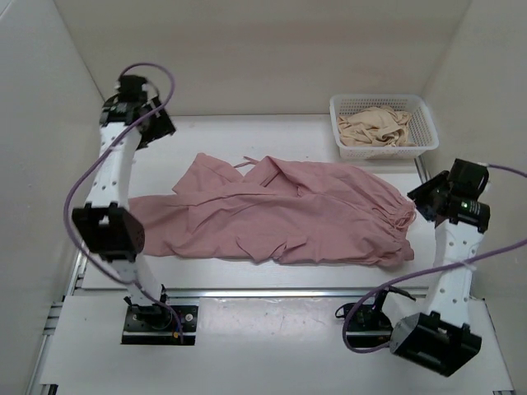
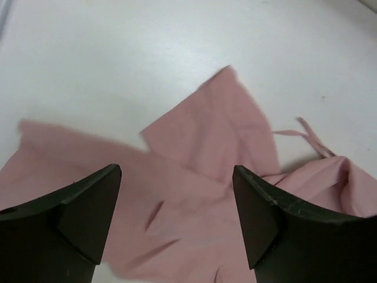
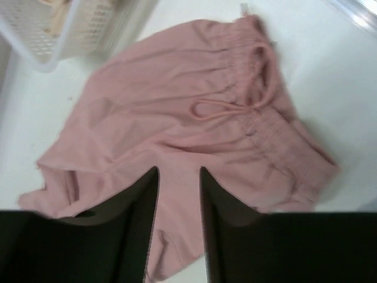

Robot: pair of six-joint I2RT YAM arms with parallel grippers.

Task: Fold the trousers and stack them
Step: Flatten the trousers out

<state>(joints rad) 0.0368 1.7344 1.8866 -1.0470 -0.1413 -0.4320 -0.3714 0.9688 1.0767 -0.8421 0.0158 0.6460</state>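
My left gripper should grab the trousers' folded-back upper leg near its hem, then pull it straight for folding.
The dusty-pink trousers [image 1: 280,218] lie crumpled across the middle of the table, waist to the right and legs to the left. My left gripper [image 1: 156,123] hangs above the far left, beyond the leg ends. In the left wrist view it [image 2: 177,171] stands wide open over a leg end [image 2: 218,130], with nothing between the fingers. My right gripper [image 1: 424,202] hovers at the waist end. The right wrist view has it [image 3: 179,171] open by a narrow gap above the fabric. The gathered waistband and its drawstring loop [image 3: 259,100] lie just beyond it.
A white mesh basket [image 1: 379,100] with a beige garment [image 1: 375,127] stands at the back right, its corner showing in the right wrist view [image 3: 59,35]. White walls close in the table on three sides. A metal rail [image 1: 272,291] runs along the near edge.
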